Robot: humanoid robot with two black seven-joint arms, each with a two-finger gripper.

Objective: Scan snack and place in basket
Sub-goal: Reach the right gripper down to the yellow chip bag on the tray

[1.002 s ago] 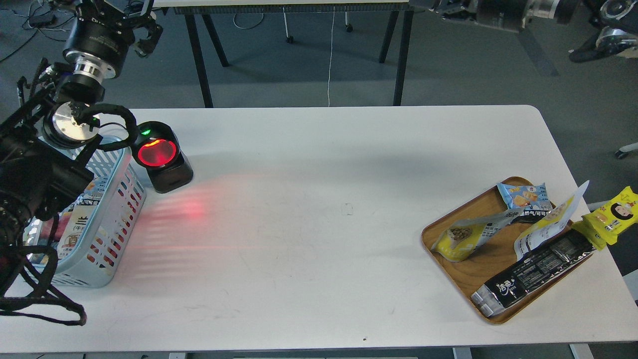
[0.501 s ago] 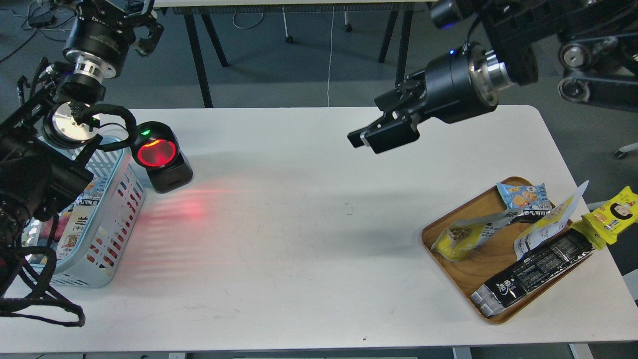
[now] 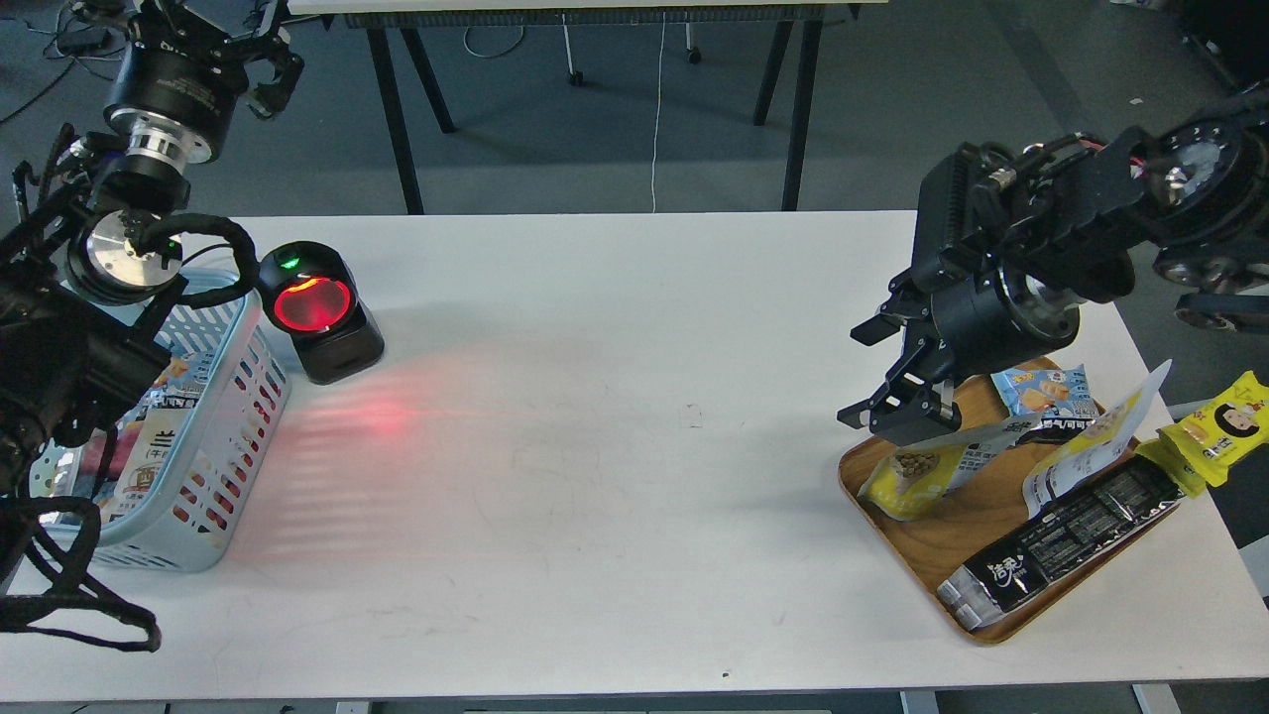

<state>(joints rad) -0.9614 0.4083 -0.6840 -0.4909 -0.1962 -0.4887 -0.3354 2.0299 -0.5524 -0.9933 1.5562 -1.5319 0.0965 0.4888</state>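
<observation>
The right gripper grabs the snack pouch by its white-silver end next, to carry the snack pouch to the scanner.
The snack pouch lies on its side at the left end of a rectangular wooden tray with rounded corners, yellow bean-printed part to the left, white-silver part to the right. My right gripper hangs open just above the pouch's upper edge and holds nothing. The pale blue basket stands at the table's left edge with several packets inside. My left arm rises over the basket; its gripper is up at the top left, cut by the frame edge, and its fingers are hard to tell apart.
A black scanner with a glowing red window stands right of the basket and throws red light on the white table. The tray also holds a second pouch, a blue packet and a long black bar packet. A bright yellow packet lies beside it.
My right arm has swung from above the table's middle to the right and down, over the tray, and its jaws now stand apart. My left arm has shifted slightly left.
</observation>
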